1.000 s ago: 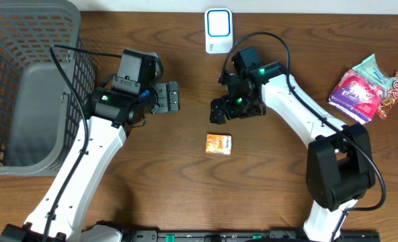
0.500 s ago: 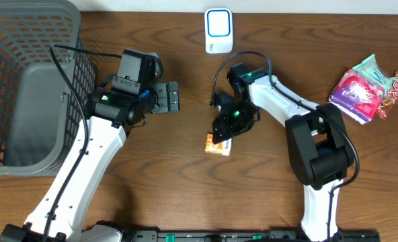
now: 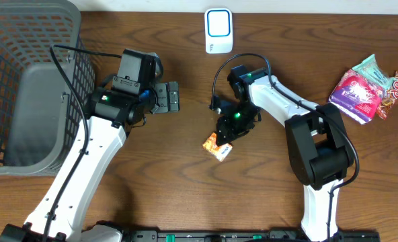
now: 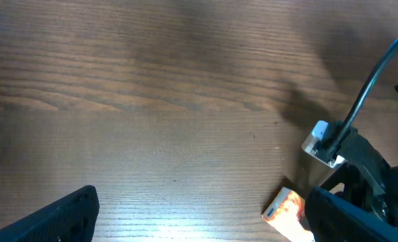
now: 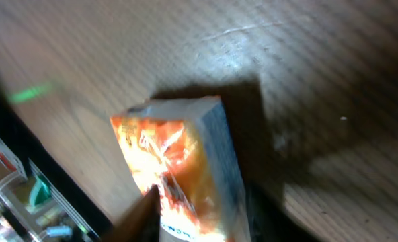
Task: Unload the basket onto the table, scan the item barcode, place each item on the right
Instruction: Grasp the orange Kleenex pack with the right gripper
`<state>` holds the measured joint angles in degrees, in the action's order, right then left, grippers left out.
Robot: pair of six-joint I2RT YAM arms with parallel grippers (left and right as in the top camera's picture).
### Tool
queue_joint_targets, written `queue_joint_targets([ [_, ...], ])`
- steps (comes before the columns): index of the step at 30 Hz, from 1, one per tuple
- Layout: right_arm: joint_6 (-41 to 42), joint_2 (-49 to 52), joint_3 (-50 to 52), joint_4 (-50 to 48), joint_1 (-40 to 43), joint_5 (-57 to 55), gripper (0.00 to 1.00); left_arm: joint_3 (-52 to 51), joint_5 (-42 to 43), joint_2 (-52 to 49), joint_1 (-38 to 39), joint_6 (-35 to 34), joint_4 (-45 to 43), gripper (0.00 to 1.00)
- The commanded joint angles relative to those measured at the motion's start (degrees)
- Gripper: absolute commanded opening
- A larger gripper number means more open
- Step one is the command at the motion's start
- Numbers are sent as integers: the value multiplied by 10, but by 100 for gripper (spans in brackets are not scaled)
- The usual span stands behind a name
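Observation:
Next, the right gripper pinches the small orange packet (image 3: 217, 148) by its sides near one end, to leave the barcode uncovered for the scanner (image 3: 218, 31).
The item is a small orange packet (image 3: 217, 148) lying tilted on the wooden table, just below centre. My right gripper (image 3: 227, 131) is down over its upper right end. In the right wrist view the packet (image 5: 179, 168) fills the gap between my right gripper's (image 5: 202, 202) two fingers, which press on its sides. The white scanner with a blue ring (image 3: 218, 30) stands at the table's back edge. My left gripper (image 3: 173, 97) hovers open to the left, holding nothing. In its own view the left gripper (image 4: 199, 228) stands open, and the packet (image 4: 286, 208) shows beside the right finger.
A grey mesh basket (image 3: 24, 81) fills the far left. A pile of pink and green snack packets (image 3: 367, 87) lies at the right edge. The right arm's black cable (image 3: 216, 81) loops above the gripper.
My right gripper came down from the upper middle onto the orange packet and closed on it. The packet turned from flat and square to tilted. The left arm stayed still.

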<state>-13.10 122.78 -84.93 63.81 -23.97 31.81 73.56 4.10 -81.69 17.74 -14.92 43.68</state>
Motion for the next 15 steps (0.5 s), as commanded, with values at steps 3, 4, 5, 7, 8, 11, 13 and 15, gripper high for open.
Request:
queue_joint_targets([
  [3, -7, 6, 10, 0, -12, 11, 44, 8, -7, -3, -2, 5, 3, 98],
  [4, -7, 6, 13, -1, -14, 11, 43, 8, -7, -3, -2, 5, 3, 98],
  [5, -6, 6, 17, -4, -16, 11, 42, 8, -7, -3, -2, 5, 3, 98],
  [7, -4, 6, 25, -13, -19, 11, 39, 8, -7, -3, -2, 5, 3, 98],
  [8, 0, 6, 31, -20, -20, 11, 38, 8, -7, -3, -2, 5, 3, 98],
  [11, 17, 6, 55, -46, -21, 11, 32, 8, -7, -3, -2, 5, 3, 98],
  [13, 30, 6, 74, -68, -21, 11, 21, 8, -7, -3, -2, 5, 3, 98],
  [15, 50, 6, 83, -81, -21, 11, 8, 8, -7, -3, -2, 5, 3, 98],
])
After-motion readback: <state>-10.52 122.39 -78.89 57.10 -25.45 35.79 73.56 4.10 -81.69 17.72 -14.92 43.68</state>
